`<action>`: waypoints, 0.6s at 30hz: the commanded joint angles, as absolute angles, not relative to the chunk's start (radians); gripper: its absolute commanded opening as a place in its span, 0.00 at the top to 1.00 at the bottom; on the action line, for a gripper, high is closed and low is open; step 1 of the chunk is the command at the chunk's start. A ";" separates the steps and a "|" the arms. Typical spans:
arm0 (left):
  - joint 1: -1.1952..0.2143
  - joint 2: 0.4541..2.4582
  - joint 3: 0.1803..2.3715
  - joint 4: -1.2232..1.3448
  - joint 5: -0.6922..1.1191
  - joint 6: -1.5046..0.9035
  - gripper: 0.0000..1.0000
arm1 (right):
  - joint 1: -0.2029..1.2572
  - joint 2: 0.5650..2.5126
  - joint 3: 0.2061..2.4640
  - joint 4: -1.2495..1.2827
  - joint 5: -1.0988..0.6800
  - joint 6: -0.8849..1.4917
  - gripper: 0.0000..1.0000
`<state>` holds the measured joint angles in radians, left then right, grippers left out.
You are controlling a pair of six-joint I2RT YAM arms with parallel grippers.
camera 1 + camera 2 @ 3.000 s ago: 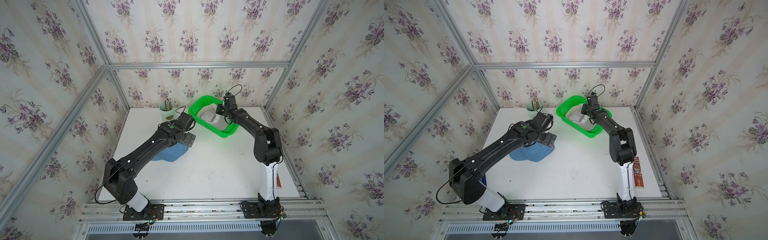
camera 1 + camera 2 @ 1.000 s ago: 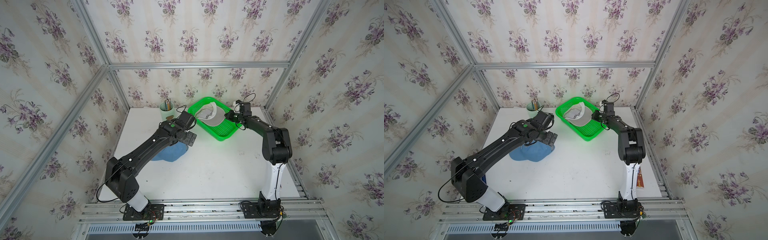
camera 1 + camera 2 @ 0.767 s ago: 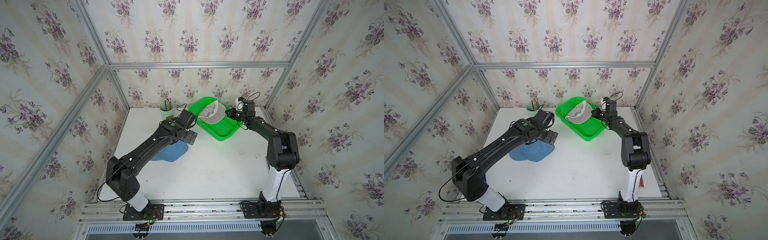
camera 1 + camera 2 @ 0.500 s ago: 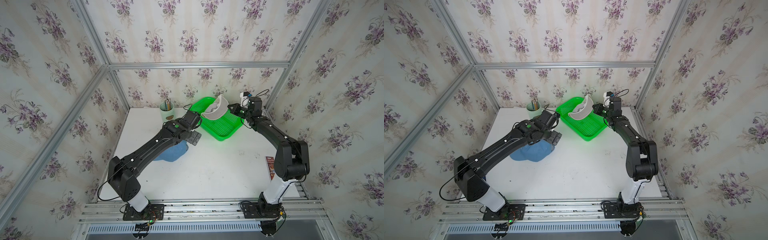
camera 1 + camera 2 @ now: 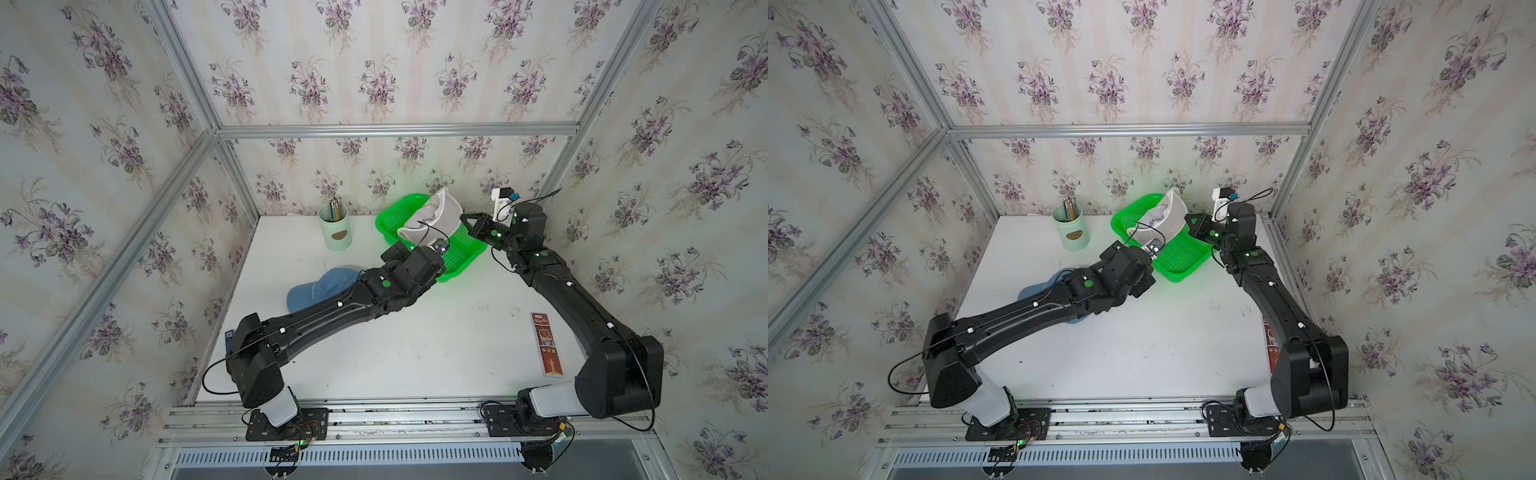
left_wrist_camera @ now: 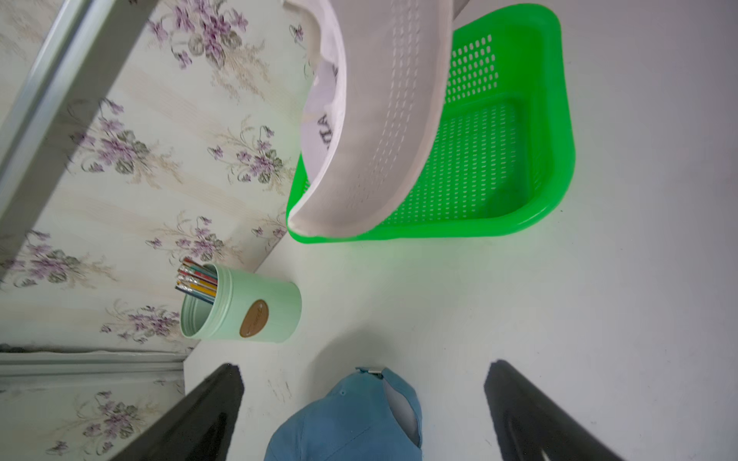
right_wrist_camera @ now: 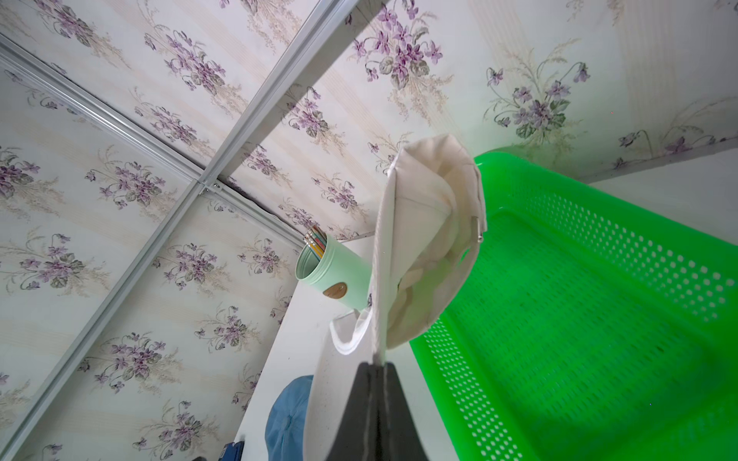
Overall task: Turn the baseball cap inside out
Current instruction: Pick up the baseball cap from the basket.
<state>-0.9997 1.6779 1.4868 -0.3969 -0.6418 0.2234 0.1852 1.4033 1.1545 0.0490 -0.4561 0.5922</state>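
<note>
Next, my left gripper grabs the white cap (image 5: 436, 216) by its visor so that my right gripper then turns the cap's free top inside out.
A white baseball cap (image 5: 436, 216) hangs in the air over the green basket (image 5: 484, 249), its brim facing the front and its crown toward the back wall. My right gripper (image 7: 377, 365) is shut on the edge of the brim, and the crown (image 7: 423, 255) sags beyond it. A blue cap (image 5: 316, 286) lies on the table to the left. My left gripper (image 6: 365, 369) is open and empty, high above the table to the right of the blue cap (image 6: 371, 371), with the white cap (image 6: 383, 119) ahead of it. The left wrist (image 5: 415, 266) sits at the basket's front-left corner.
A mint cup of pencils (image 5: 336, 232) stands at the back, left of the basket. A red packet (image 5: 547, 349) lies near the table's right edge by the right arm. A small blue item (image 5: 229, 334) lies at the left edge. Papered walls close in three sides.
My right gripper has lifted the white cap out of the basket, up and rightward. The left arm has swung right toward the basket, uncovering the blue cap.
</note>
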 commanded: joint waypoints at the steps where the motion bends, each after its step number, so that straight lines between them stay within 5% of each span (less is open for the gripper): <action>1: -1.014 1.709 1.500 -0.253 -0.755 0.308 0.01 | 0.207 1.362 1.119 0.046 -0.442 0.621 1.00; 12: -1.010 1.808 1.496 -0.054 -0.844 0.419 0.01 | 0.244 1.290 1.045 0.060 -0.491 0.663 1.00; 18: -0.992 1.804 1.471 0.019 -0.816 0.436 0.31 | 0.246 1.274 1.001 0.092 -0.544 0.692 1.00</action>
